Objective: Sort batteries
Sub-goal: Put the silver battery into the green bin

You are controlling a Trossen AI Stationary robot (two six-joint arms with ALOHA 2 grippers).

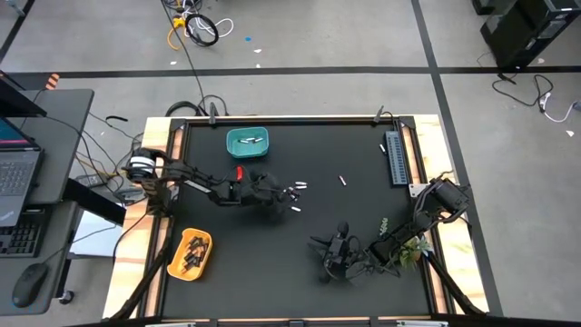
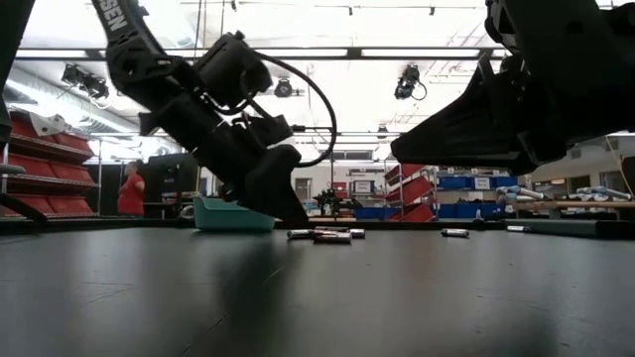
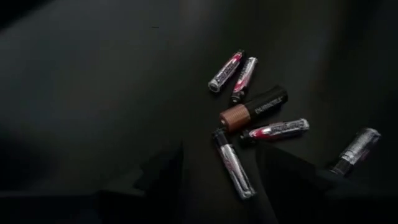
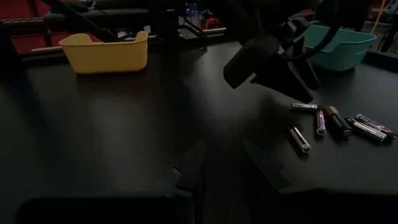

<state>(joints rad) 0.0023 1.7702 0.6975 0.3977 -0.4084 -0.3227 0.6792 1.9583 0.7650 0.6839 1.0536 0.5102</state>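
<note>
The slim battery needs to go into the teal bin, so my left gripper should grab it by its silver body (image 3: 234, 164) next.
A loose cluster of batteries (image 3: 254, 109) lies flat on the black table: slim silver-and-red ones and one thicker copper-and-black one. In the high view the cluster (image 1: 292, 189) sits mid-table, with one stray battery (image 1: 342, 180) to its right. My left gripper (image 3: 221, 155) is open and low over the table, its fingers on either side of one silver battery (image 3: 233, 171) without visibly touching it. It also shows in the high view (image 1: 275, 200). My right gripper (image 4: 224, 149) is open and waits toward the near right (image 1: 322, 257), touching nothing.
A teal bin (image 1: 247, 142) near the far edge holds whitish batteries. A yellow bin (image 1: 190, 252) at the near left holds dark ones. A grey ribbed strip (image 1: 394, 154) lies along the far right. Bare black table lies between the two grippers.
</note>
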